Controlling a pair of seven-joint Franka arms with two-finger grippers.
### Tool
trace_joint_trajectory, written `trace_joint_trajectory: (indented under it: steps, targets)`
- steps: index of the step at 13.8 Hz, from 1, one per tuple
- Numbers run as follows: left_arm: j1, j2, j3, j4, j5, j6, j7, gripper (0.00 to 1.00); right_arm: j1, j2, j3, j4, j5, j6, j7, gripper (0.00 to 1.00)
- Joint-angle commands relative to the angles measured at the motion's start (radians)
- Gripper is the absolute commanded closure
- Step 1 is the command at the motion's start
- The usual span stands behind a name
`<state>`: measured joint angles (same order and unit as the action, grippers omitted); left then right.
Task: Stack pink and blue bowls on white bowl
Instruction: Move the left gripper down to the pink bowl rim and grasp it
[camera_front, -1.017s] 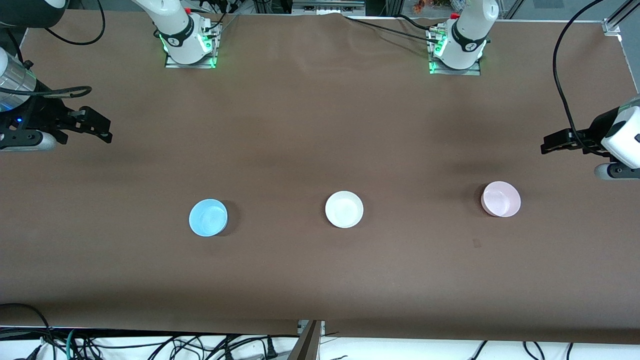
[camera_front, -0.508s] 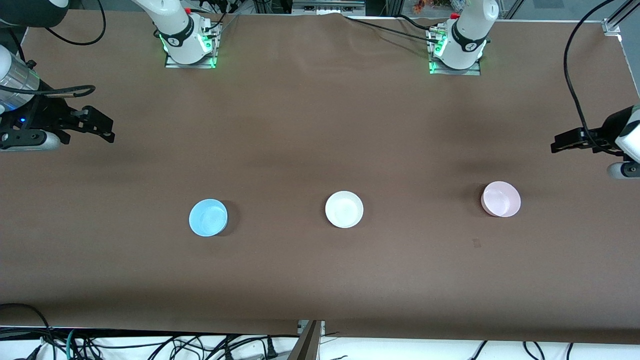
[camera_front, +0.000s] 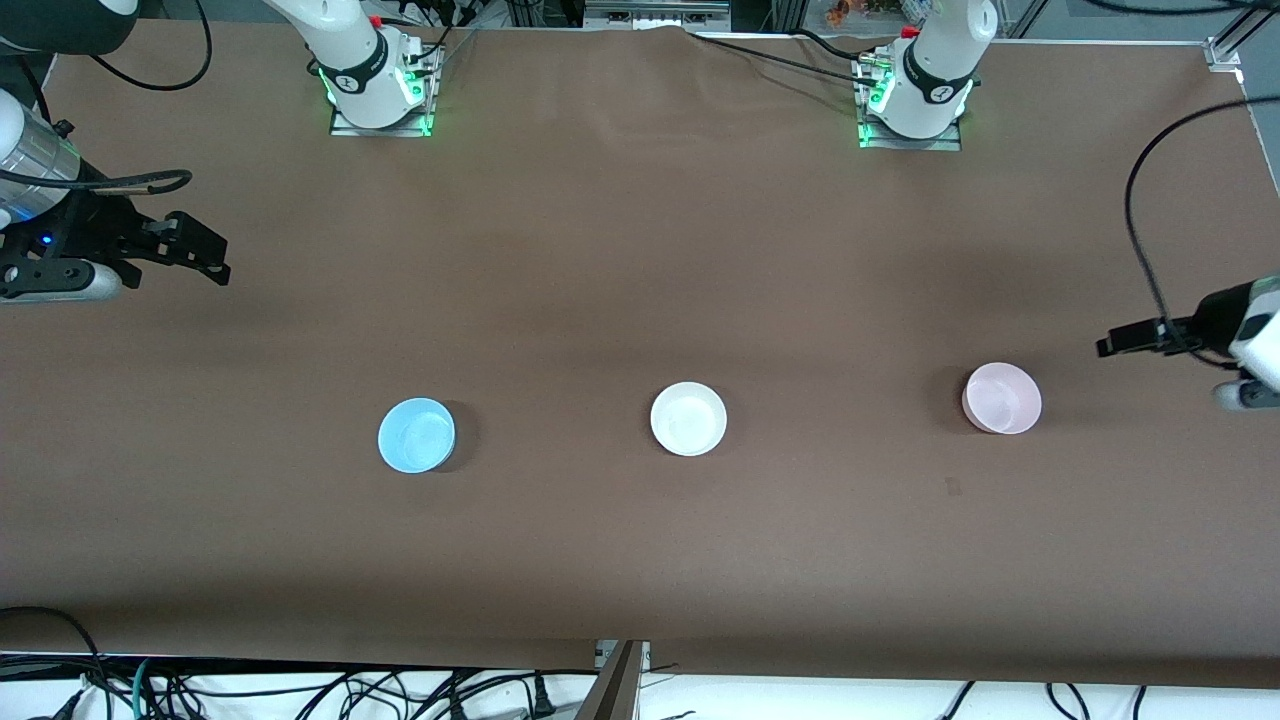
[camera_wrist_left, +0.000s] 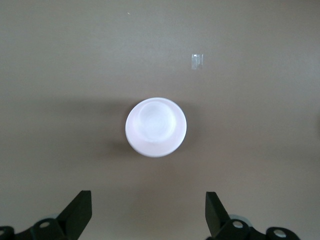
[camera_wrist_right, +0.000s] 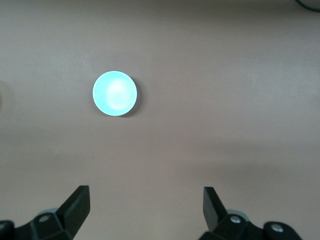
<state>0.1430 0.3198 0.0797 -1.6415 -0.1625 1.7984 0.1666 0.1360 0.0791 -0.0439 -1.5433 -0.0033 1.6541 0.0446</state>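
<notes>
My left gripper should grab the pink bowl by its rim (camera_front: 1036, 400) next. Then it can stack the pink bowl on the white bowl (camera_front: 688, 419).
Three bowls stand in a row on the brown table. The light blue bowl (camera_front: 416, 435) is toward the right arm's end, the white bowl (camera_front: 688, 419) is in the middle, and the pale pink bowl (camera_front: 1001, 398) is toward the left arm's end. My left gripper (camera_front: 1108, 346) is open and empty in the air beside the pink bowl, at the table's end. Its wrist view shows the pink bowl (camera_wrist_left: 155, 127) ahead of the open left gripper (camera_wrist_left: 148, 212). My right gripper (camera_front: 215, 258) is open and empty, up at its end of the table. Its wrist view shows the blue bowl (camera_wrist_right: 114, 93) ahead of the right gripper (camera_wrist_right: 145, 207).
A small pale mark (camera_front: 953, 487) lies on the table, nearer to the front camera than the pink bowl; it also shows in the left wrist view (camera_wrist_left: 198, 61). The arm bases (camera_front: 378, 85) stand at the table's edge farthest from the camera. Cables hang along the nearest edge.
My left gripper has moved closer to the pink bowl. My right gripper has hardly moved. The bowls have not moved.
</notes>
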Motion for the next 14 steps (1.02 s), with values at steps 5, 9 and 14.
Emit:
trace_joint_trajectory:
  steps: [5, 9, 14]
  targets:
    - [0.059, 0.12, 0.0, -0.155, -0.156, 0.294, 0.234, 0.0, 0.002, -0.005, 0.001, 0.003, -0.012, -0.011, 0.001, 0.0]
    - [0.061, 0.202, 0.0, -0.164, -0.207, 0.419, 0.28, 0.0, 0.002, -0.005, 0.001, 0.003, -0.011, -0.011, 0.0, 0.0]
    - [0.058, 0.235, 0.0, -0.218, -0.276, 0.506, 0.31, 0.05, -0.001, -0.004, -0.001, 0.003, -0.012, -0.007, -0.002, 0.0]
